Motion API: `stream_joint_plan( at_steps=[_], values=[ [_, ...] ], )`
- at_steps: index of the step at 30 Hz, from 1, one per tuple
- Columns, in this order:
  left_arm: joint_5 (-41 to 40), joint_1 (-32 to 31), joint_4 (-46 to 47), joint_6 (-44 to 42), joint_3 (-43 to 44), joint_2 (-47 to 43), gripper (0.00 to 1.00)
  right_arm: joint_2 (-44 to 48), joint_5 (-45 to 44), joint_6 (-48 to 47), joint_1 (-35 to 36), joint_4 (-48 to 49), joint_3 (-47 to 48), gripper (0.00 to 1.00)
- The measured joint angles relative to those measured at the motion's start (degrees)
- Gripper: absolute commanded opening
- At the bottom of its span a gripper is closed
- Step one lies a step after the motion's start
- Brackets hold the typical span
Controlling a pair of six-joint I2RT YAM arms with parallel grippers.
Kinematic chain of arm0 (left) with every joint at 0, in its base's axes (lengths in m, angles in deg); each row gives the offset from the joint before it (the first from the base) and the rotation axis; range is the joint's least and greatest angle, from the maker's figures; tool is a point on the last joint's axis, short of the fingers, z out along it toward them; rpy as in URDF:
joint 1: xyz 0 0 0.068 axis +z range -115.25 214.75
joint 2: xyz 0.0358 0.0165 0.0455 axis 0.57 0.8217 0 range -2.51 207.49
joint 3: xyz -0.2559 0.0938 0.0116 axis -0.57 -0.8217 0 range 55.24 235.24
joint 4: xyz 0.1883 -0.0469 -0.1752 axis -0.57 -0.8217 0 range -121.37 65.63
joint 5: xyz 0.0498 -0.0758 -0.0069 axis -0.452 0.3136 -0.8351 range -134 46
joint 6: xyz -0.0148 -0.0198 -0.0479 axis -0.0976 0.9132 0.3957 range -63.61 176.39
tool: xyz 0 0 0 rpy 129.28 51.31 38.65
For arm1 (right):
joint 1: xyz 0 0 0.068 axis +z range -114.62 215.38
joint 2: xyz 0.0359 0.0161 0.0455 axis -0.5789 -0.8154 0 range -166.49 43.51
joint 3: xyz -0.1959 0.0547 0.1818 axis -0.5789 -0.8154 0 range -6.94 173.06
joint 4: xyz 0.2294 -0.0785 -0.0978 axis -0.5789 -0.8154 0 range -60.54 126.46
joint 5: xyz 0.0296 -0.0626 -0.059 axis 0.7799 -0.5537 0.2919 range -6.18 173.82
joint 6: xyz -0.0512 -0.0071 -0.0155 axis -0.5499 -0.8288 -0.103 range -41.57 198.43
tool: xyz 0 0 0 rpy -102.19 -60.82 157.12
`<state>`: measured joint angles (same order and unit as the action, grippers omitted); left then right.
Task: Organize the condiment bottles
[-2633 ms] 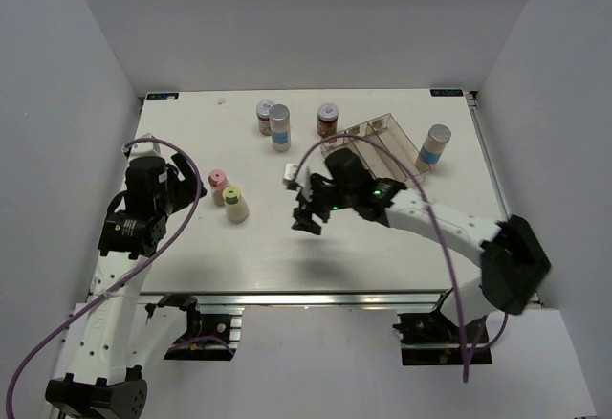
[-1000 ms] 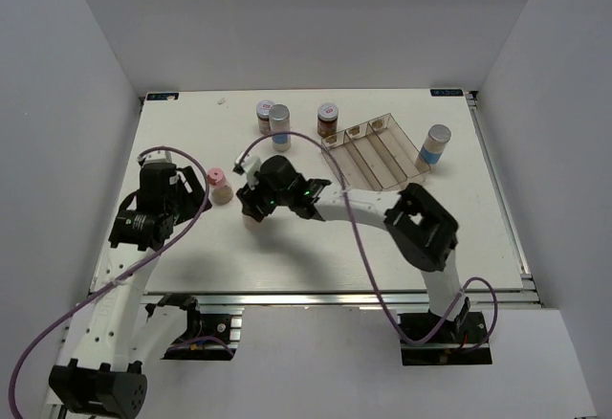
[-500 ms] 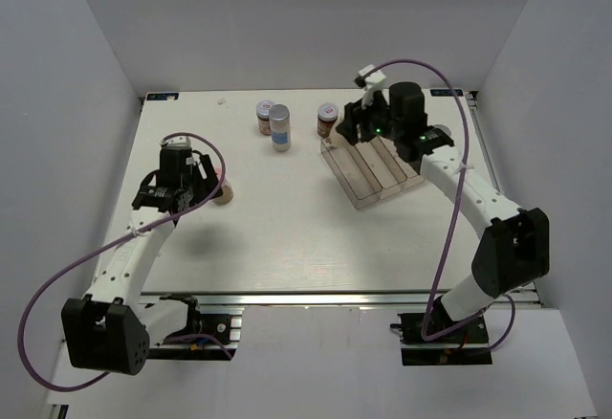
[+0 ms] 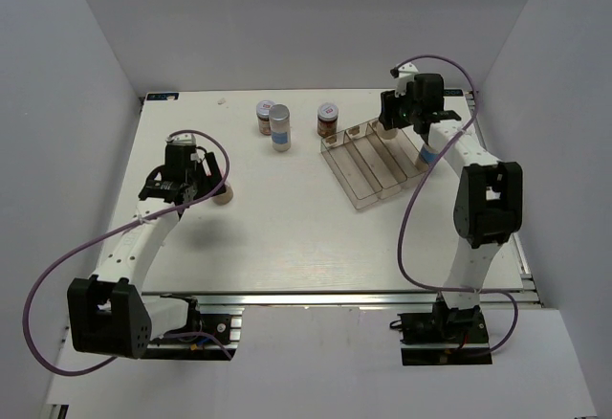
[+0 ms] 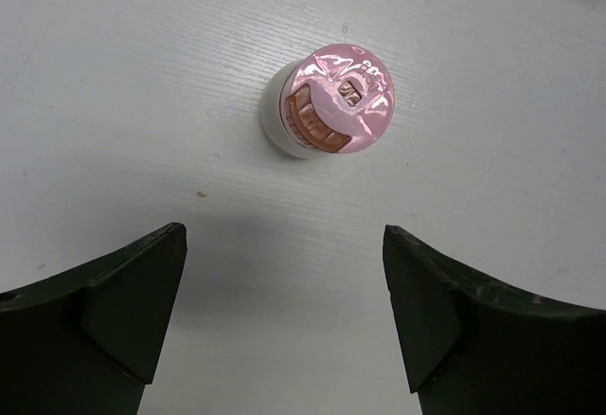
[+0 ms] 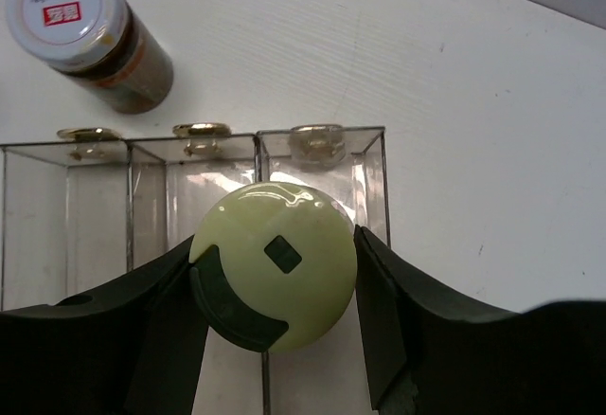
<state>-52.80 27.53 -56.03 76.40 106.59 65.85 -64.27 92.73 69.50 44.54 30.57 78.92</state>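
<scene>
I need to keep my right gripper closed on the yellow-green-capped bottle and first move it about 5 cm outward and lower it about 4 cm, because the bottle would end on a divider of the clear tray point(image 6: 57, 235) below if I opened now.
A pink-capped bottle point(image 5: 331, 102) stands upright on the table, just ahead of my left gripper point(image 5: 284, 287), which is open and holds nothing. In the top view that pink-capped bottle point(image 4: 222, 192) is right beside the left gripper point(image 4: 191, 182). My right gripper point(image 6: 276, 244) is shut on the yellow-green-capped bottle point(image 6: 275, 263), over the far end of the clear tray point(image 6: 57, 235) near its right compartment. In the top view the right gripper point(image 4: 406, 113) hides that bottle. A brown jar point(image 4: 264, 113), a silver-capped bottle point(image 4: 280, 125) and another brown jar point(image 4: 328, 119) stand at the back.
The clear three-compartment tray point(image 4: 368, 172) lies diagonally right of centre. A silver-capped white-blue bottle point(image 4: 429, 149) stands beyond its right side, partly behind the right arm. The brown jar point(image 6: 90, 36) is close to the tray's far left corner.
My right gripper took the yellow-green-capped bottle from beside the pink one and carried it right, to the tray's far end. My left gripper moved down towards the pink-capped bottle and opened wider.
</scene>
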Motion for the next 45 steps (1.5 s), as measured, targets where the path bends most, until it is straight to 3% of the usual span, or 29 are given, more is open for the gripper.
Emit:
stream_joint_plan(
  at_steps=[8,20,21,22,23,25,29,34,39,45],
  values=[
    [0.0,0.0,-0.1,0.5,0.0,-0.8,0.97,-10.0,-1.5,-1.2,-0.5,1.3,9.7,0.00],
    [0.0,0.0,-0.8,0.5,0.0,-1.2,0.98,-13.0,-2.3,-2.8,-0.7,2.1,10.3,0.01],
    [0.0,0.0,-0.7,0.4,0.0,-1.2,0.98,-13.0,-2.3,-2.9,-0.7,2.2,10.3,0.10],
    [0.0,0.0,-0.5,0.3,0.0,-1.1,0.98,-13.0,-2.3,-2.9,-0.7,2.2,10.3,0.30],
    [0.1,0.0,-0.3,0.1,0.0,-0.9,0.98,-13.0,-2.3,-3.1,-0.7,2.2,10.2,0.43],
    [0.1,0.0,0.2,-0.2,0.0,-0.3,0.98,-13.1,-2.3,-3.3,-0.7,2.2,10.1,0.62],
    [0.0,0.0,1.0,-1.2,0.0,2.0,0.98,-13.2,-2.1,-3.5,-0.7,2.2,9.9,0.78],
    [-1.0,0.0,2.1,-2.2,0.2,5.9,0.98,-12.9,-1.3,-3.5,-1.1,2.9,8.4,0.88],
    [-1.3,-0.1,3.7,-2.9,1.8,10.4,0.98,-10.1,0.4,-3.2,-1.7,2.5,3.8,0.88],
    [-1.6,-0.8,6.3,-3.7,5.3,16.2,0.98,-0.1,3.7,-2.1,-2.0,2.3,-2.8,0.86]
  ],
)
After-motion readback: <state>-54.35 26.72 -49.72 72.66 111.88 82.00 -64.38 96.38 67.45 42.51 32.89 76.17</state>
